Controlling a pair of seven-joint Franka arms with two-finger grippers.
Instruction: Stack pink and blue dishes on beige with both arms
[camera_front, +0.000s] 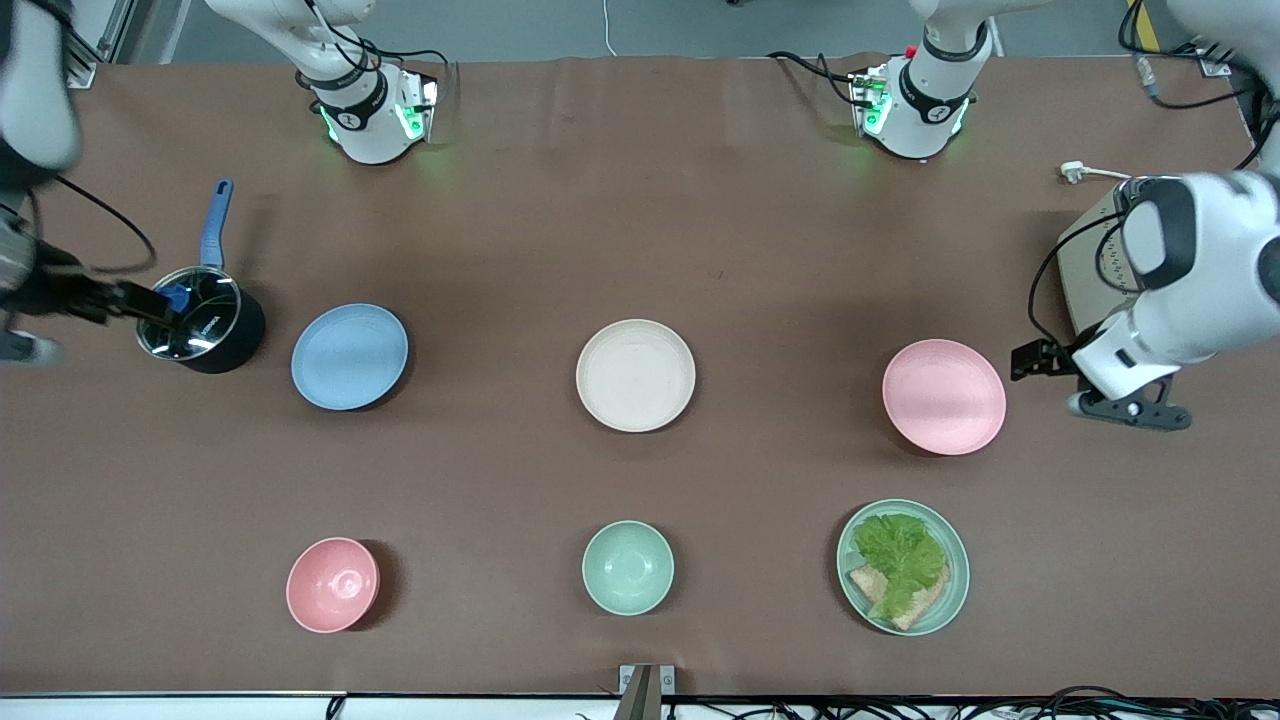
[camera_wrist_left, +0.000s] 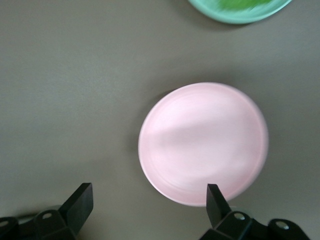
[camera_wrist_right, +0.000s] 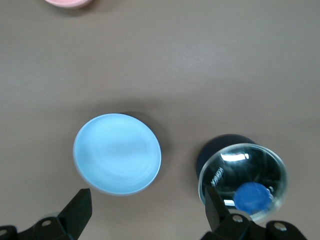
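Note:
The light blue plate needs to be stacked on the beige one, so my right gripper will next grab the light blue plate by its rim (camera_front: 299, 358).
The cream-beige plate (camera_front: 635, 375) lies mid-table. The light blue plate (camera_front: 349, 356) lies toward the right arm's end and the pale pink plate (camera_front: 944, 396) toward the left arm's end. My left gripper (camera_front: 1038, 358) hovers open and empty just outside the pink plate's rim. In the left wrist view the pink plate (camera_wrist_left: 202, 144) lies ahead of the left gripper (camera_wrist_left: 149, 200), with one finger (camera_wrist_left: 217, 200) over its edge. My right gripper (camera_front: 140, 303) hangs open over the saucepan. In the right wrist view the blue plate (camera_wrist_right: 117, 153) shows ahead of the right gripper (camera_wrist_right: 148, 206).
A black saucepan (camera_front: 200, 325) with a blue handle stands beside the blue plate. Nearer the front camera sit a salmon-pink bowl (camera_front: 332, 584), a mint-green bowl (camera_front: 627, 566) and a mint-green plate (camera_front: 948, 590) holding lettuce and bread. A cream appliance (camera_front: 1085, 265) lies under the left arm.

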